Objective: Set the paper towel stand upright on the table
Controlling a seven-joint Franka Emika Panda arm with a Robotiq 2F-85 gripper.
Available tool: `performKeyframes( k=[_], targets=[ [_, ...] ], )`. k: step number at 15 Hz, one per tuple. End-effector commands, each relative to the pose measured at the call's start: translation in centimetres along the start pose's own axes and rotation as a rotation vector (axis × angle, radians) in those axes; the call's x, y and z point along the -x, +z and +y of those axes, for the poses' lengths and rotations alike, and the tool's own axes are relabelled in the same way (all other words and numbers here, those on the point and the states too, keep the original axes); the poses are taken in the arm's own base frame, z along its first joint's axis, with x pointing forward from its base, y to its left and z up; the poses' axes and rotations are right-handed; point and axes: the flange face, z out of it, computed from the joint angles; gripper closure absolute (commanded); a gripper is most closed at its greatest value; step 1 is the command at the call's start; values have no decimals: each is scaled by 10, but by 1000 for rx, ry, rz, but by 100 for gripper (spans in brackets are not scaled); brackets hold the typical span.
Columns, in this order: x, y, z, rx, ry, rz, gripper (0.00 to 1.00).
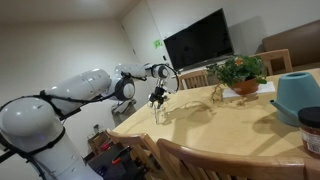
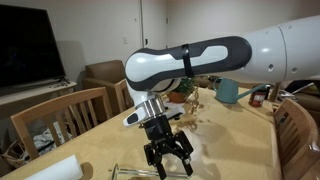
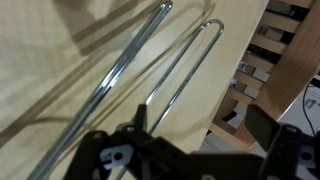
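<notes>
I should grab the U-shaped wire loop's paired wires next, leave the long rod free and set the paper towel stand upright.
The paper towel stand lies on its side on the light wooden table. In the wrist view it shows as a long silvery rod and a U-shaped wire loop near the table's edge. My gripper hangs just above it, open, with nothing between the dark fingers. In both exterior views the gripper points down at the table near its corner. The stand's thin wires lie just beside and below it. The stand shows only faintly from afar.
A potted plant, a teal container and a dark cup stand on the table. A white roll lies near the edge. Wooden chairs surround the table; a TV hangs behind.
</notes>
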Motion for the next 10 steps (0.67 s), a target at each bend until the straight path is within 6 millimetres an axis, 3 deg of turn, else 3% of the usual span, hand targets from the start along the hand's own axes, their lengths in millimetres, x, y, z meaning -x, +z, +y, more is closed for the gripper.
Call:
performKeyframes(
  k=[1,10],
  targets=[
    [1,2,7,31,-10,4,0],
    [3,38,29,45,-1,12,0]
  ],
)
